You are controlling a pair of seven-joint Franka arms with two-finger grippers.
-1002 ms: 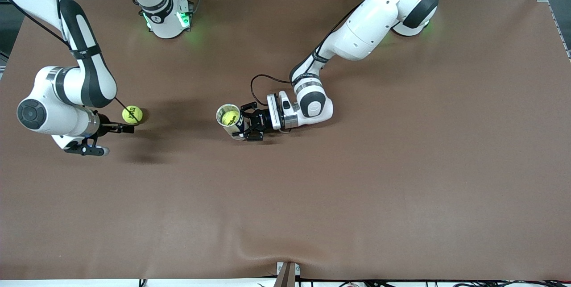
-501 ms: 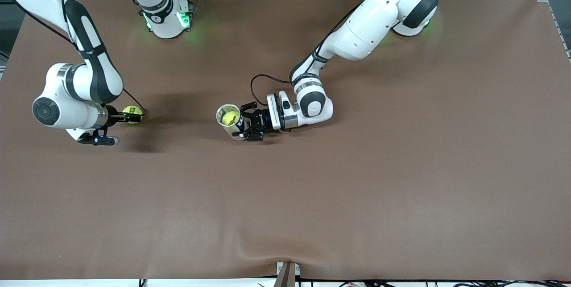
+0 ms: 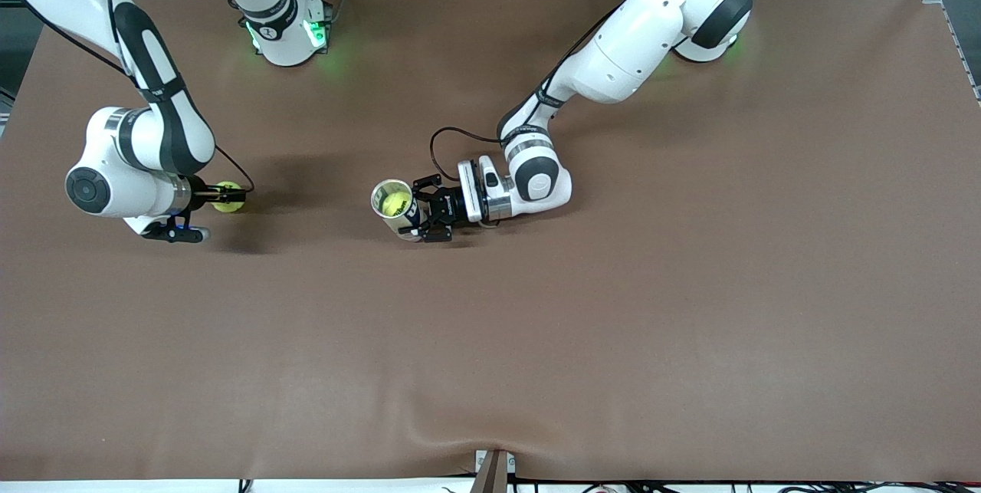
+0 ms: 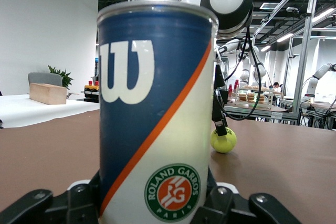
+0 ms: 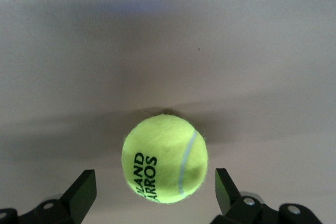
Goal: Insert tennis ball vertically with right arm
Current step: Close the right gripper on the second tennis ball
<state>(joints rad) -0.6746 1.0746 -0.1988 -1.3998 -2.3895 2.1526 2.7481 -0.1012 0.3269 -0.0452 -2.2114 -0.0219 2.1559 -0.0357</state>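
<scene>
The tennis ball [image 3: 230, 198] is still beyond the fingertips, so it is too early to close; my right gripper should move down about 4 cm first, then close on the ball.
A yellow-green tennis ball [image 3: 230, 198] [image 5: 164, 158] lies on the brown table toward the right arm's end. My right gripper [image 3: 222, 197] [image 5: 155, 192] is low at the ball and open. Its slim black fingers [image 5: 81, 192] stand apart, with the ball still beyond their tips. Near the table's middle an upright blue, white and orange tennis can [image 3: 392, 205] [image 4: 157, 114] has its top open, and another ball [image 3: 395, 204] shows inside it. My left gripper [image 3: 420, 211] [image 4: 152, 205] is shut on the can low on its side. The left wrist view also shows the loose ball [image 4: 223, 140].
Both arm bases [image 3: 287, 33] stand along the table edge farthest from the front camera, lit green. A black cable [image 3: 438, 142] loops from the left wrist over the table. A small bracket [image 3: 494, 470] sits at the nearest edge.
My right gripper has moved in toward the loose ball and now has it just beyond its open fingertips. The ball, the can and the left arm have stayed in place.
</scene>
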